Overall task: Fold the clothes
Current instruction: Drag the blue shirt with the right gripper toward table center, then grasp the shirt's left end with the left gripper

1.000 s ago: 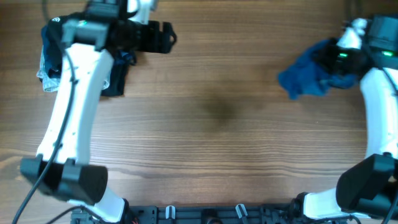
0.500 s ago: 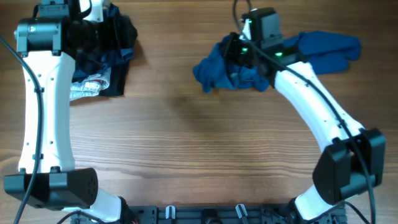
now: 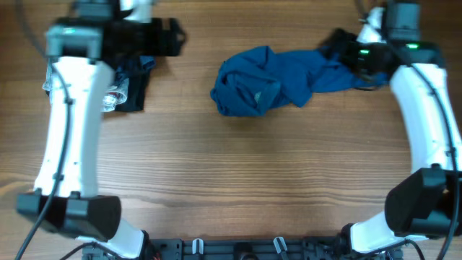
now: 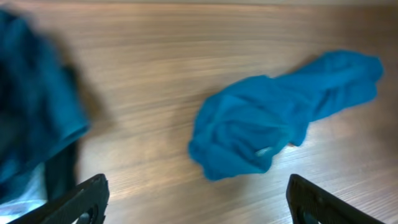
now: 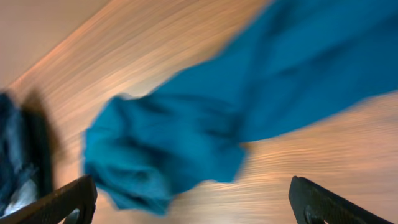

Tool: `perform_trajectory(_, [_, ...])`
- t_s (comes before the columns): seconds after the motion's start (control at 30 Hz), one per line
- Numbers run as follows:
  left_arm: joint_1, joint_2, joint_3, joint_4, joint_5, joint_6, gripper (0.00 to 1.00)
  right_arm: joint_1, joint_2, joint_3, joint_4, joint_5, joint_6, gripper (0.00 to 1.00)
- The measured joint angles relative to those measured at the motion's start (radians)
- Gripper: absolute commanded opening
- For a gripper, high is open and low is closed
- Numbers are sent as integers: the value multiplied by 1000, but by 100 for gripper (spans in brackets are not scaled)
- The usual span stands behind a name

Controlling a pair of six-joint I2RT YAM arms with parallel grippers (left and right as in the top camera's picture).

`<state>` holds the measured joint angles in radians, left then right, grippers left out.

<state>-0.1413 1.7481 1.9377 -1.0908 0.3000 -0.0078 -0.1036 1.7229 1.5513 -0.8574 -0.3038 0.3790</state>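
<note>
I will stretch the clothes (image 3: 271, 78) out for folding, so next I will grab their bunched end (image 3: 234, 88), opposite the tail, with my left gripper.
The clothes (image 3: 271, 78) are a deep teal-blue garment lying crumpled on the wooden table at the middle back, bunched at the left end with a tail running right. My right gripper (image 3: 345, 52) hovers at that right tail. In the right wrist view its fingers (image 5: 65, 200) stand wide apart, the gripper (image 5: 196, 202) is open, and the clothes (image 5: 211, 118) lie loose beyond it. My left gripper (image 3: 170, 37) is at the back left, apart from the clothes. It is open (image 4: 199, 202) with bare table between its fingers (image 4: 84, 198), and the clothes (image 4: 273, 124) lie ahead of it.
A pile of other garments (image 3: 126, 83), black and light-blue denim, lies at the back left under my left arm; it shows as dark cloth (image 4: 31, 124) in the left wrist view. A black rail (image 3: 238, 249) runs along the table's front edge.
My right gripper opened and let go of the clothes, then drew back to the right. The clothes now lie at the middle back. My left arm swung about over the pile.
</note>
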Motion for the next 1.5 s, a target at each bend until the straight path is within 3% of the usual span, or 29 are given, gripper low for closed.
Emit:
perform_trajectory(0.23, [-294, 196, 1, 198, -101, 43, 94, -195, 0, 0, -55, 3, -83, 100])
perform_trajectory(0.63, [-596, 457, 1, 446, -233, 176, 91, -272, -1, 0, -66, 14, -114, 100])
perform_trajectory(0.93, [-643, 579, 1, 565, -329, 195, 88, -285, -1, 0, -80, 14, -124, 100])
perform_trajectory(1.2, [-648, 612, 1, 623, -341, 201, 79, -286, -1, 0, -81, 14, -139, 99])
perform_trajectory(1.3, [-660, 632, 1, 613, -341, 205, 70, -286, -1, 0, -81, 14, -143, 99])
perform_trajectory(1.5, [-679, 671, 1, 601, -380, 198, 33, -285, -1, 0, -81, 14, -150, 100])
